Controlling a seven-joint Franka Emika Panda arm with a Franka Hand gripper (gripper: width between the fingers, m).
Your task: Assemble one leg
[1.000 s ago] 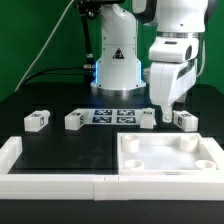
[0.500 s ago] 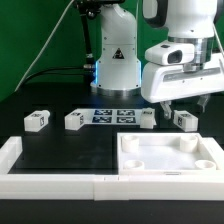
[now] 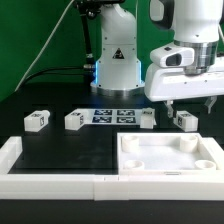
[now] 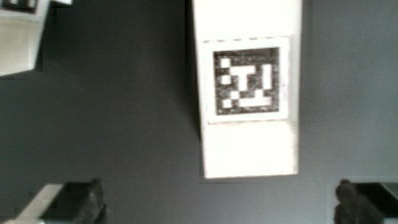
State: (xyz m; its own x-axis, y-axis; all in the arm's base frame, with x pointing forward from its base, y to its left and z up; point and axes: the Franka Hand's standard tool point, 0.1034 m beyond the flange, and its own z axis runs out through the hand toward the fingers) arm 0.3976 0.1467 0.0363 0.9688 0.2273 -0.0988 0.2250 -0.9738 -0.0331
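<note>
The gripper grabs the white leg by its tagged section (image 4: 247, 82) next. Then it fits the leg onto the white tray-shaped piece.
Several small white legs with square tags lie in a row on the black table: one at the exterior view's left (image 3: 38, 120), one beside it (image 3: 76, 120), and two at the right (image 3: 147, 118) (image 3: 184, 120). My gripper (image 3: 189, 104) hangs open and empty above the rightmost leg, touching nothing. In the wrist view a leg (image 4: 246, 90) lies lengthwise with its tag facing up, beyond my gripper (image 4: 217, 205). The dark fingertips (image 4: 71, 203) stand wide apart, and the leg is not between them.
The large white tray-shaped piece (image 3: 128, 160) lies at the front right. The marker board (image 3: 112, 115) lies by the robot base. A white L-shaped rim (image 3: 14, 152) runs along the front left. Another white part (image 4: 18, 45) shows at the wrist view's edge.
The gripper has turned about its vertical axis, so its wide side now faces the exterior camera, and it has shifted slightly to the exterior view's right. The legs have not moved.
</note>
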